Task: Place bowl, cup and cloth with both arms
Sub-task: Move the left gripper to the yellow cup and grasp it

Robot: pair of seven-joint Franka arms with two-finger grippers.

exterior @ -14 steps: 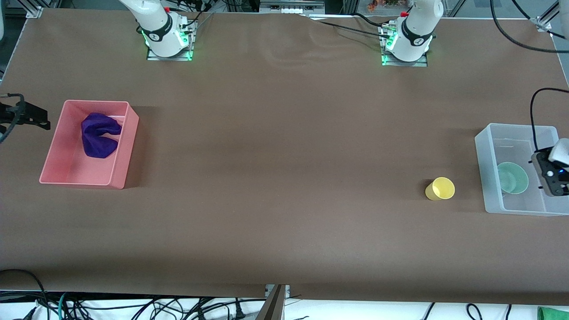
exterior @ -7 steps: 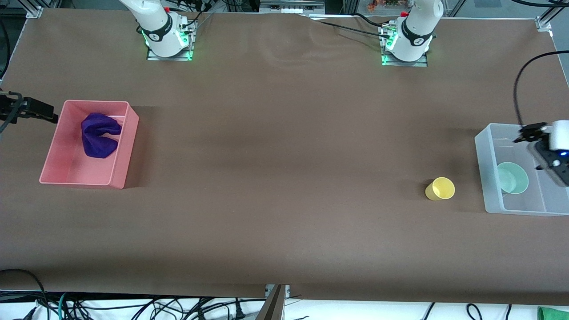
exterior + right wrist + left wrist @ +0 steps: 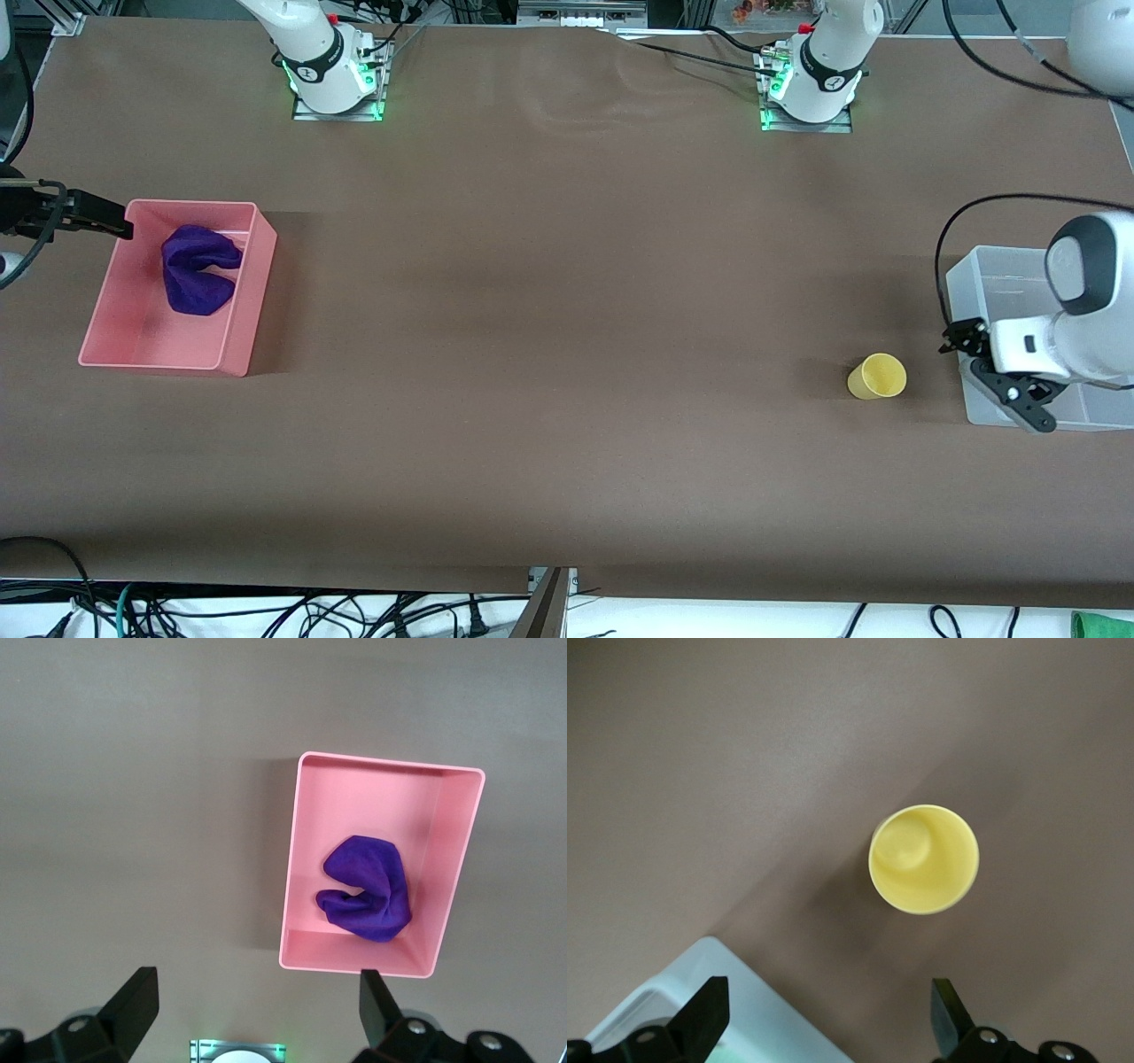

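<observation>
My left gripper grabs the open rim of the yellow cup [image 3: 877,376] next, to place the cup in the clear bin.
The yellow cup [image 3: 877,376] stands upright and open on the brown table, beside the clear bin [image 3: 983,270]; it also shows in the left wrist view [image 3: 924,859]. My left gripper [image 3: 997,377] is open and empty over the bin's edge nearest the cup [image 3: 828,1019]. The left arm covers the bin, so the mint-green bowl is hidden in the front view. The purple cloth [image 3: 199,270] lies crumpled in the pink bin [image 3: 159,356], also seen in the right wrist view [image 3: 368,890]. My right gripper [image 3: 104,219] is open and empty, in the air just beside the pink bin [image 3: 255,1003].
The clear bin's corner [image 3: 744,1010] shows in the left wrist view. The pink bin [image 3: 306,859] shows whole in the right wrist view, with the right arm's base [image 3: 235,1051] at the frame's edge. Both arm bases [image 3: 337,75] [image 3: 811,84] stand along the table's edge farthest from the front camera.
The left arm has swung from over the clear bin's inside toward the cup and now covers the bowl. The right gripper has crept closer to the pink bin.
</observation>
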